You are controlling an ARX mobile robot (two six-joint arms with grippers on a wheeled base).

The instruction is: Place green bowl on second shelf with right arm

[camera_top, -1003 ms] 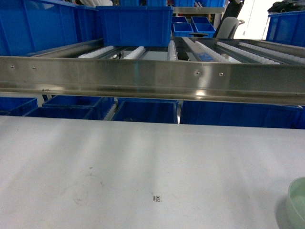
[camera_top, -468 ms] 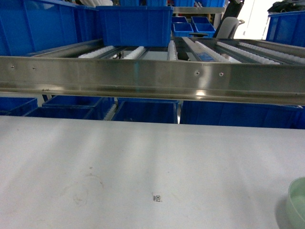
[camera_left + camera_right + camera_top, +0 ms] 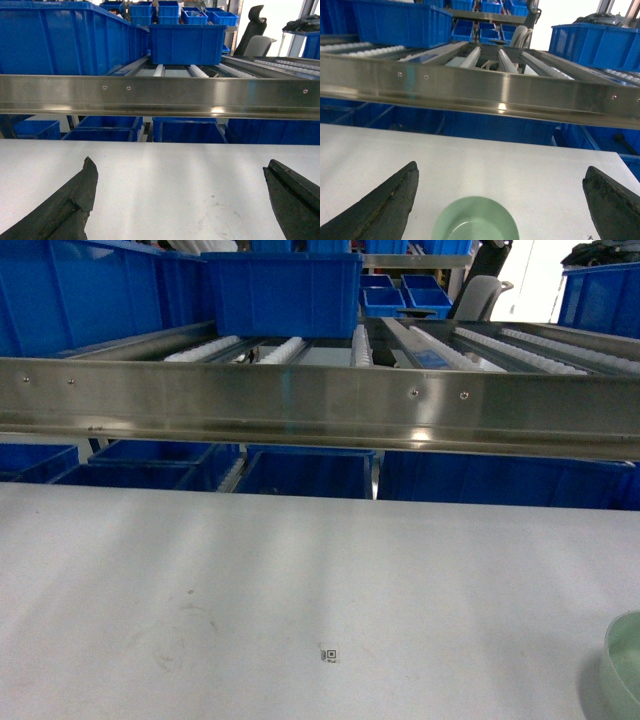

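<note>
Next, my right gripper grabs the bowl by its rim (image 3: 476, 198) to put the green bowl on the second shelf (image 3: 485, 92).
The pale mint-green bowl (image 3: 476, 221) sits upright on the white tabletop (image 3: 520, 175), cut off by the bottom edge of the right wrist view. In the head view only the green bowl's left rim (image 3: 624, 665) shows at the bottom right corner. My right gripper (image 3: 500, 172) is open above the table, its dark fingertips (image 3: 395, 197) spread wide on either side of the bowl without touching it. The second shelf (image 3: 320, 405), steel bars with white roller rails, runs across behind the table. My left gripper (image 3: 180, 170) is open over bare tabletop with nothing between its fingers.
A big blue crate (image 3: 282, 290) stands on the shelf rollers at the back left, another (image 3: 60, 37) beside it. More blue crates (image 3: 300, 470) sit on the tier under the shelf. A small printed marker (image 3: 328, 655) lies on the table. An office chair (image 3: 480, 290) stands behind.
</note>
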